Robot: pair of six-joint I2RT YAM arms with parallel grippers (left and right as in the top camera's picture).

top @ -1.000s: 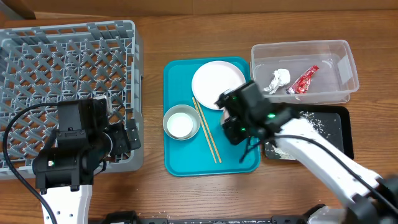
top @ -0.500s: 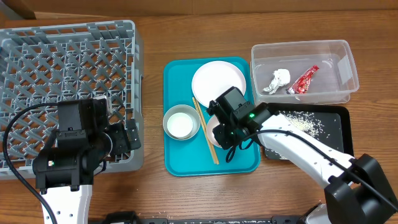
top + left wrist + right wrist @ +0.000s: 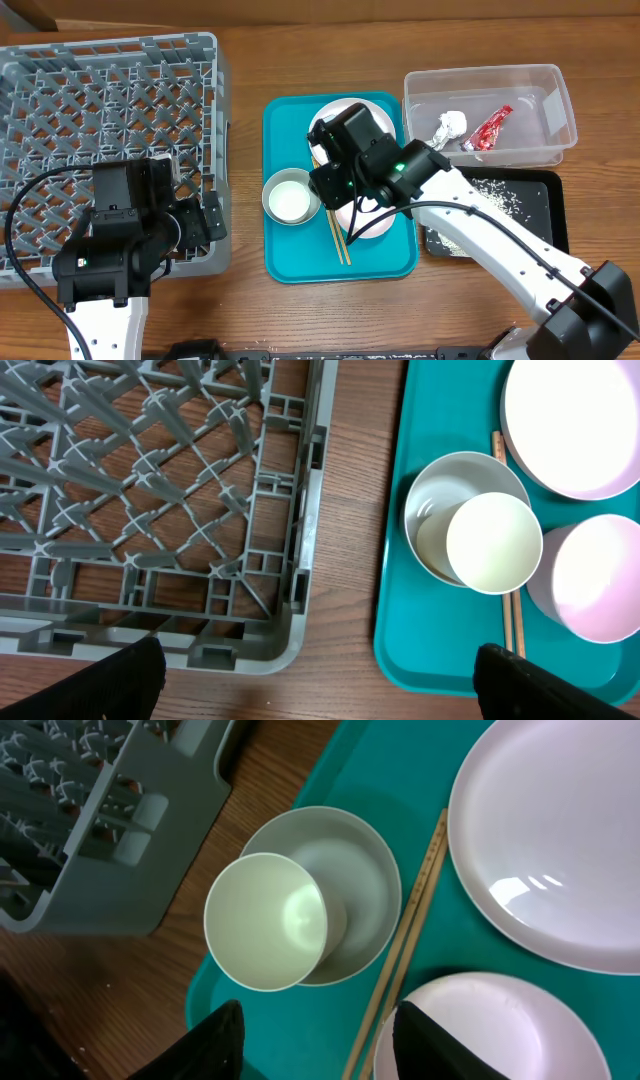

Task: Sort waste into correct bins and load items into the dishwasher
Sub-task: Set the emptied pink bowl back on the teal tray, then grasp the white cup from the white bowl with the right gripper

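Next, my right gripper grabs the small white cup by its open rim (image 3: 291,202) (image 3: 268,925), leaving the cup's base free to hand over to my left gripper.
My right gripper (image 3: 335,192) (image 3: 320,1050) is open and empty, low over the teal tray (image 3: 290,255), straddling the wooden chopsticks (image 3: 338,235) (image 3: 410,910). The small white cup (image 3: 265,935) (image 3: 493,543) sits in the white bowl (image 3: 290,197) (image 3: 365,880) just ahead of it. The pinkish-white dish (image 3: 368,222) (image 3: 480,1030) lies by its right finger. The white plate (image 3: 350,122) (image 3: 560,840) is behind, partly under the arm. My left gripper (image 3: 205,222) (image 3: 320,690) is open and empty over the right edge of the dish rack (image 3: 110,120) (image 3: 150,490).
The clear tub (image 3: 545,85) at the back right holds the white tissue (image 3: 450,127) and the red wrapper (image 3: 487,128). The black tray (image 3: 545,215) in front of it carries rice grains (image 3: 495,195). A strip of wood table separates the rack and the teal tray.
My right arm has moved a little left and back over the teal tray toward the bowl. The pinkish dish now shows only partly uncovered on the tray. The left arm has not moved.
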